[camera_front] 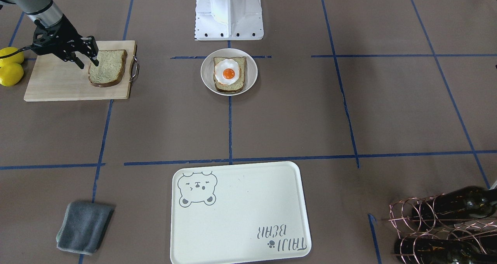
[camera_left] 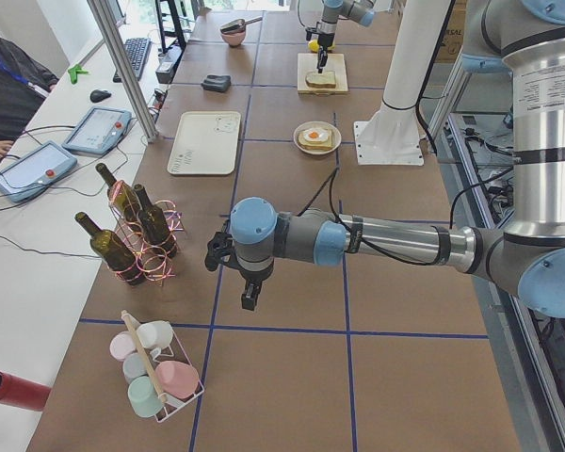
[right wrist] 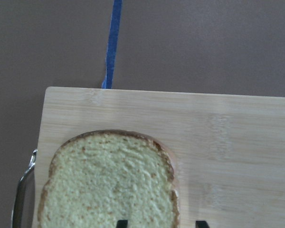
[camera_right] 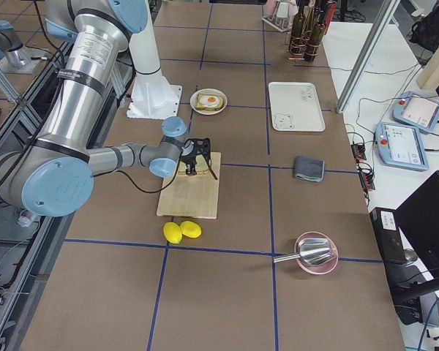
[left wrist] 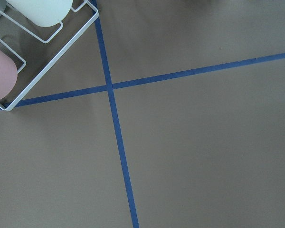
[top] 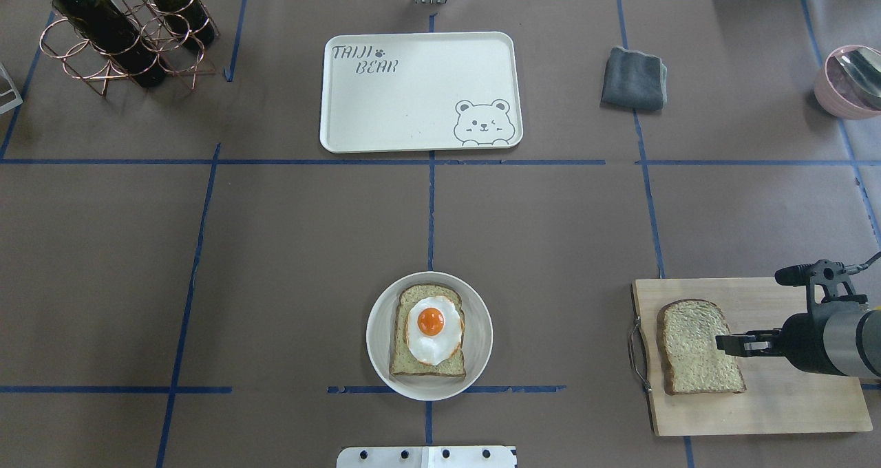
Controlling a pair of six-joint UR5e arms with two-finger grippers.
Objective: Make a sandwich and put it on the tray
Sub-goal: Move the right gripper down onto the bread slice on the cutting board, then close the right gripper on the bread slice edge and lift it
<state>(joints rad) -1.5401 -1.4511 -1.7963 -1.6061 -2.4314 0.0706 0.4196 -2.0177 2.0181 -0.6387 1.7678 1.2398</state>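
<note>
The second bread slice needs to top the fried egg (camera_front: pixel 227 72), so my right gripper will grip the slice by its crust edge (camera_front: pixel 93 68) next.
A small white bowl (camera_front: pixel 206 82) holds one wholemeal bread slice (camera_front: pixel 241 63) with a fried egg (camera_front: pixel 227 72) on top; the overhead view shows the bowl (top: pixel 376 347) and egg (top: pixel 432 325) too. A second bread slice (camera_front: pixel 110 68) lies on a wooden cutting board (camera_front: pixel 58 83). My right gripper (camera_front: pixel 89 65) is open, low over that slice's edge; its fingertips (right wrist: pixel 122 223) straddle the crust in the right wrist view. The cream bear tray (camera_front: pixel 240 209) stands bare. My left gripper (camera_left: pixel 249 299) hangs over bare table far off; I cannot tell whether it is open.
Two lemons (camera_front: pixel 9 68) lie beside the cutting board. A grey cloth (camera_front: pixel 83 227) and a copper bottle rack (camera_front: pixel 438 229) flank the tray. A pink bowl with a spoon (top: pixel 850 79) sits far right. A white cup rack (left wrist: pixel 19 47) is near the left gripper.
</note>
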